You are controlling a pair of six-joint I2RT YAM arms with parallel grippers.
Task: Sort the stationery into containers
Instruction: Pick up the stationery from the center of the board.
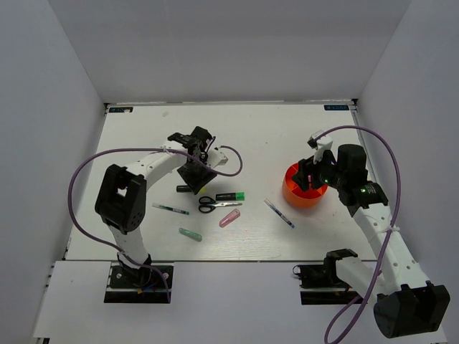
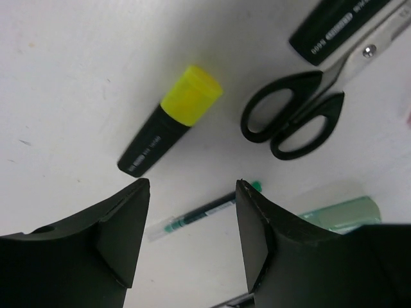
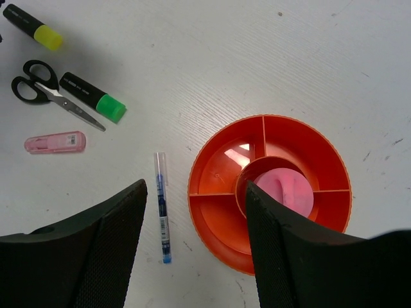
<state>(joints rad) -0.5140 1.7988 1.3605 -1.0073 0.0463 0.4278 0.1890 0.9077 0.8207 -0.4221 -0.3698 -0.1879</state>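
Observation:
The left gripper grabs the marker across its yellow cap next, near the marker's black body (image 1: 201, 190) (image 2: 185, 104), so the marker's black end stays free to enter a container's section.
The orange round container (image 1: 295, 195) has several compartments (image 3: 221, 170); a pink round top (image 3: 286, 190) sits in its centre well. My right gripper (image 1: 310, 174) hovers over it, open and empty (image 3: 196, 187). A blue pen (image 3: 162, 206) lies just left of the container (image 1: 278, 213). My left gripper (image 1: 195, 172) is open and empty (image 2: 192, 185) above a yellow-capped black marker (image 2: 170, 125). Nearby lie black-handled scissors (image 2: 294, 115), a green-capped marker (image 1: 231, 196), a green pen (image 2: 204, 212), a teal stick (image 2: 340, 215) and a pink stick (image 3: 56, 142).
White walls close in the table on the left, right and back. The arm bases stand at the near edge, and purple cables loop over both arms. In the top view the loose items lie mostly under and in front of the left gripper, some reaching towards the container.

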